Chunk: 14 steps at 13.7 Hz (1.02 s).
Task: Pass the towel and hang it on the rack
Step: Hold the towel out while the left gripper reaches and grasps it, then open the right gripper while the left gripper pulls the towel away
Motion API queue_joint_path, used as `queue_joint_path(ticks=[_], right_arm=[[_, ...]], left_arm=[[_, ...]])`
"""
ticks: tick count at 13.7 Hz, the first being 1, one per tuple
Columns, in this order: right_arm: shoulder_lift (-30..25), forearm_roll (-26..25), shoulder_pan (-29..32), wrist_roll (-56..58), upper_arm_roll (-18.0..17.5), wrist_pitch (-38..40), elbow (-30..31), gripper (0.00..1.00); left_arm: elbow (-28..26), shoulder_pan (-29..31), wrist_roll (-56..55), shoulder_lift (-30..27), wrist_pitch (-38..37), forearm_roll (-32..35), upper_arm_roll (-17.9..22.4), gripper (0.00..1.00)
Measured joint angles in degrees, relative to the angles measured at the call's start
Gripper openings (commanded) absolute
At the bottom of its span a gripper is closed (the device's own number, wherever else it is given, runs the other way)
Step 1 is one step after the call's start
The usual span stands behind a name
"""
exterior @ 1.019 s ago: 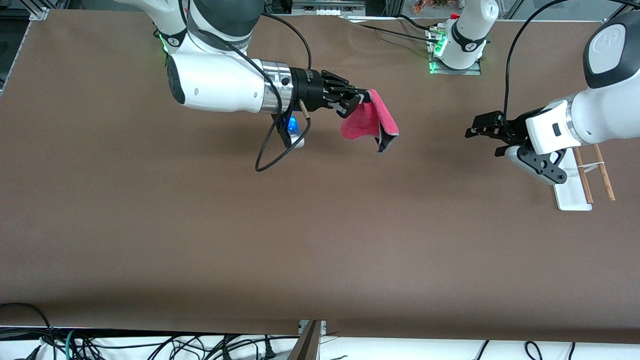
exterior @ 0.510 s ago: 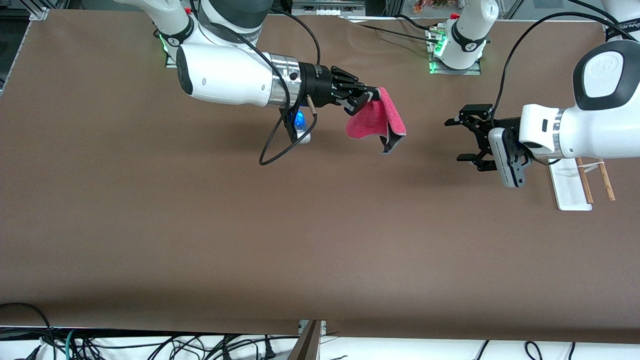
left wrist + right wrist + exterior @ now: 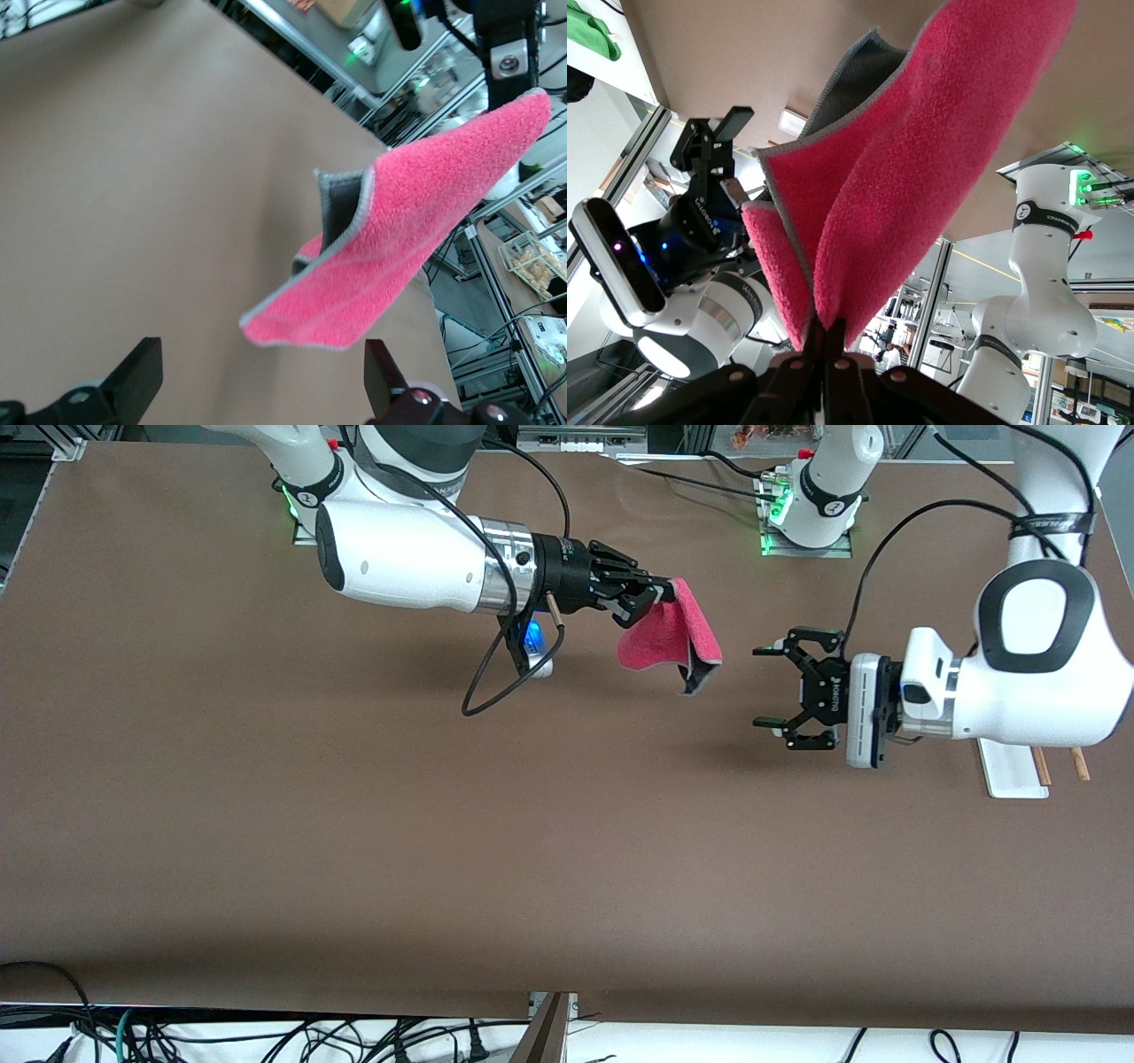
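The pink towel should next be grabbed by its loose grey-edged corner (image 3: 695, 678) with my left gripper, so that it can be passed over and hung on the rack (image 3: 1008, 772).
My right gripper (image 3: 663, 592) is shut on one edge of the bright pink towel (image 3: 666, 636), which hangs folded in the air over the table, grey underside showing at its lower corner. In the right wrist view my right gripper (image 3: 829, 343) pinches the towel (image 3: 921, 168). My left gripper (image 3: 758, 687) is open, level with the towel and a short gap from it, toward the left arm's end. In the left wrist view the towel (image 3: 407, 239) floats just ahead of my left gripper (image 3: 261, 390), untouched. The rack (image 3: 1008, 772) is mostly hidden under the left arm.
The brown table (image 3: 443, 824) stretches wide toward the front camera. Only the tips of the rack's wooden rods (image 3: 1079, 763) show. A black cable loop (image 3: 496, 682) hangs from the right wrist. The left arm's base (image 3: 819, 505) stands at the table's edge.
The left arm has swung from over the rack toward the towel and turned its open gripper to face it. The right gripper with the towel shifted slightly toward the left arm.
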<state>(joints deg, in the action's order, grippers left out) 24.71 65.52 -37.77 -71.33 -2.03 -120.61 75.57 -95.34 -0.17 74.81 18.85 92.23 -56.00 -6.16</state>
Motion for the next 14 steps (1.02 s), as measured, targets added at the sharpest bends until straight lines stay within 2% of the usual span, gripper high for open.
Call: queue_joint_path(ticks=[4, 5, 6, 7, 8, 9, 14], right_arm=[[0.01, 0.0, -0.02, 0.0, -0.01, -0.53, 0.0, 0.0], [0.01, 0.0, -0.03, -0.01, -0.01, -0.55, 0.0, 0.0], [0.01, 0.0, -0.03, -0.01, -0.01, -0.57, 0.0, 0.0], [0.01, 0.0, -0.03, -0.01, -0.01, -0.58, 0.0, 0.0], [0.01, 0.0, -0.04, -0.01, -0.01, -0.58, 0.0, 0.0], [0.01, 0.0, -0.04, -0.01, -0.01, -0.59, 0.0, 0.0], [0.02, 0.0, -0.28, -0.01, -0.07, -0.6, 0.0, 0.0]], left_arm=[[-2.21, -0.5, 5.3, 0.0, 3.55, -2.41, -4.18, 1.0], [-2.94, -0.57, 6.26, -0.01, 4.64, -2.7, -5.04, 0.93], [-3.88, -0.58, 7.65, -0.02, 5.6, -2.97, -5.86, 0.73], [-4.89, -0.61, 9.28, -0.02, 6.54, -3.65, -6.69, 0.46], [-5.73, -0.62, 10.77, -0.02, 7.4, -4.19, -7.36, 0.14], [-6.34, -0.63, 11.67, -0.04, 7.82, -4.46, -7.74, 0.0], [-7.89, -0.55, 12.9, -0.34, 7.89, -4.5, -8.25, 0.0]])
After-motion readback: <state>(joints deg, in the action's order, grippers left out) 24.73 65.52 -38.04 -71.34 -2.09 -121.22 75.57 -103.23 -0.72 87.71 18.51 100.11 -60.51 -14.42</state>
